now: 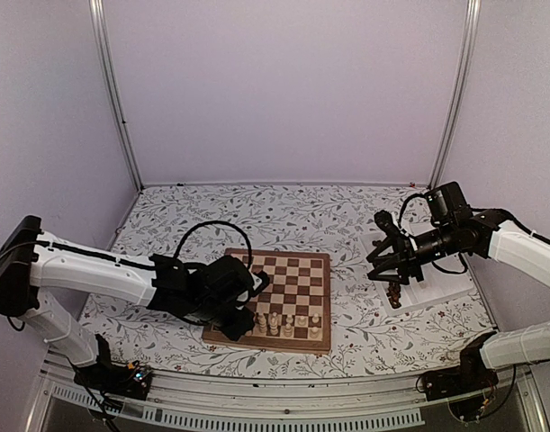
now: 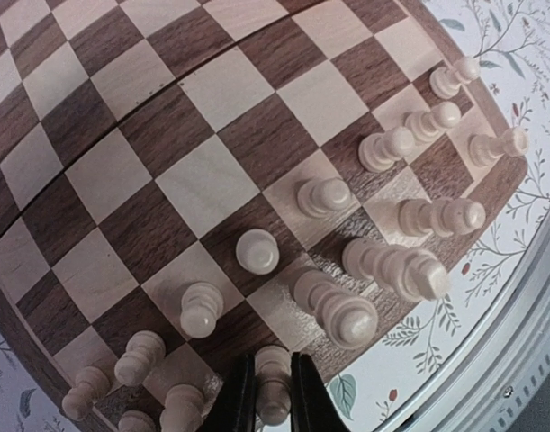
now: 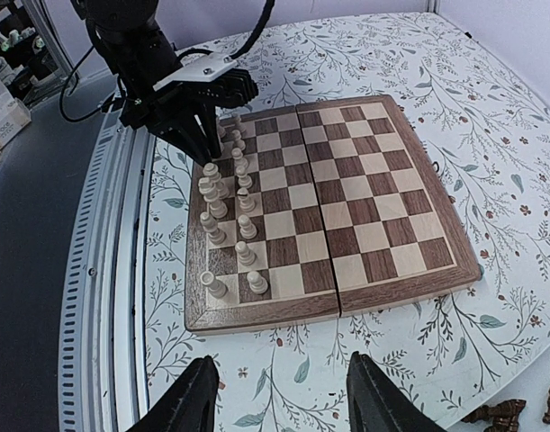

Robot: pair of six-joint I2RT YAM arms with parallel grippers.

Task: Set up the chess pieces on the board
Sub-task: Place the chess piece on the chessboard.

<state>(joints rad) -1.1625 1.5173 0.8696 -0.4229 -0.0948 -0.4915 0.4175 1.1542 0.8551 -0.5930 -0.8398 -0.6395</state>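
I can open my left gripper now: the pale piece is in the near row beside the taller pale piece (image 2: pixel 347 315), so it would stay upright.
The board (image 1: pixel 297 270) lies at the table's middle, with several pale chess pieces (image 1: pixel 288 322) standing in two rows along its near edge. My left gripper (image 2: pixel 271 396) is shut on one pale piece (image 2: pixel 273 364) at the near row, beside a taller pale piece (image 2: pixel 347 315) and a pawn (image 2: pixel 256 250). From the right wrist view that left gripper (image 3: pixel 207 135) hangs over the pale rows on the board (image 3: pixel 365 207). My right gripper (image 3: pixel 284 405) is open and holds nothing, right of the board. Dark pieces (image 3: pixel 504 414) lie just below it.
A white tray (image 1: pixel 437 283) sits right of the board under my right gripper (image 1: pixel 389 274), with dark pieces (image 1: pixel 394 295) at its near left corner. The floral tablecloth (image 1: pixel 284 220) covers the table. A metal rail (image 1: pixel 284 396) runs along the near edge.
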